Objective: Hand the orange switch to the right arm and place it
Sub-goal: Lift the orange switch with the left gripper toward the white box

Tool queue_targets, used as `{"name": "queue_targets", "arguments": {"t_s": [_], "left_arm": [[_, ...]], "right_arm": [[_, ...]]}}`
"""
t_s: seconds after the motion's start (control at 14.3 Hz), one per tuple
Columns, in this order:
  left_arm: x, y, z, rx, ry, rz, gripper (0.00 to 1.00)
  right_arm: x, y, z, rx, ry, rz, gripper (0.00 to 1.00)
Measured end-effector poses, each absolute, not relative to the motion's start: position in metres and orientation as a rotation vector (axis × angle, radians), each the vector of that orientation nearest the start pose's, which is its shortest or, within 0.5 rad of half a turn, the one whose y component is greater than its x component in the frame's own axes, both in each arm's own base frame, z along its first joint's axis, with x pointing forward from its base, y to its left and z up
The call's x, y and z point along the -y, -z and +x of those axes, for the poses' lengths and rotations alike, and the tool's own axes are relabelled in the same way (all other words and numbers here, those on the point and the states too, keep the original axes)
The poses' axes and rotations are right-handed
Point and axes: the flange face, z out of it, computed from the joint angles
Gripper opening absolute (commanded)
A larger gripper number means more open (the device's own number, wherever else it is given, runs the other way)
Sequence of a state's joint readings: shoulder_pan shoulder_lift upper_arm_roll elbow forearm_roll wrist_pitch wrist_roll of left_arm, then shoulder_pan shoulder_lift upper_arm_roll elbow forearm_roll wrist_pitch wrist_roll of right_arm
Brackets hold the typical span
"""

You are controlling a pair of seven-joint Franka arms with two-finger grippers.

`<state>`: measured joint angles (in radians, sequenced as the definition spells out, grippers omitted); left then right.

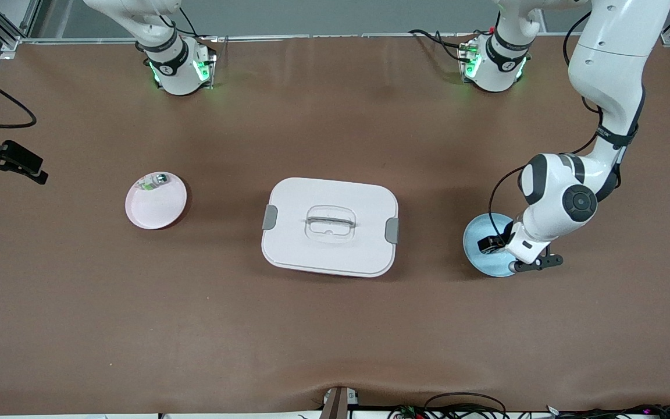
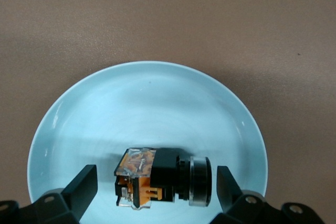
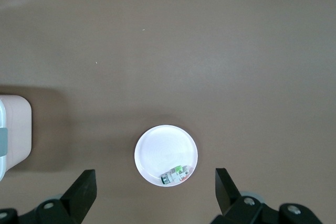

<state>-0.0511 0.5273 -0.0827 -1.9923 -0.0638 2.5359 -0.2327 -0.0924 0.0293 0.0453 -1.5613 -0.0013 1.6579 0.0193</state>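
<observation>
I should close my left gripper on the orange switch (image 2: 163, 178) now. My fingers are beside both ends of the switch, low over the light blue plate (image 2: 149, 114), so they would hold the switch.
The orange switch (image 2: 163, 182) lies on its side on the light blue plate (image 2: 147, 103), a black body with orange parts and a silver ring. My left gripper (image 2: 157, 184) is low over this plate with its fingers open on either side of the switch, not touching it. In the front view the left hand (image 1: 501, 244) covers the switch on the blue plate (image 1: 477, 256), toward the left arm's end of the table. My right gripper (image 3: 155, 182) is open and empty, high above the white plate (image 3: 157, 150). It shows at the left edge of the front view.
A whitish part with green (image 3: 176, 174) lies in the white plate (image 1: 157, 212) toward the right arm's end. A white lidded box (image 1: 329, 227) with a clear handle sits mid-table. My black right gripper with a cable (image 1: 15, 160) juts in at the right arm's end.
</observation>
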Motion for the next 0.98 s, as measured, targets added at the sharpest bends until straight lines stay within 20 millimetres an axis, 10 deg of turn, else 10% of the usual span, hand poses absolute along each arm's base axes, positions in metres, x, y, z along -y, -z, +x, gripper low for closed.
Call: {"name": "queue_targets", "arguments": {"t_s": [0.63,0.98], "left_arm": [[0.0847,-0.1892,0.6037,0.249,-0.013,-3.212,0.91],[0.0858,-0.1899,0.6043,0.245,-0.008,-3.214,0.15]], "right_arm": [[0.0273,-0.6205,0.5716,-0.104,0.106,-3.139,1.0],[0.0273,-0.6205,0.5716,-0.104,0.106,-3.139,1.0]]}}
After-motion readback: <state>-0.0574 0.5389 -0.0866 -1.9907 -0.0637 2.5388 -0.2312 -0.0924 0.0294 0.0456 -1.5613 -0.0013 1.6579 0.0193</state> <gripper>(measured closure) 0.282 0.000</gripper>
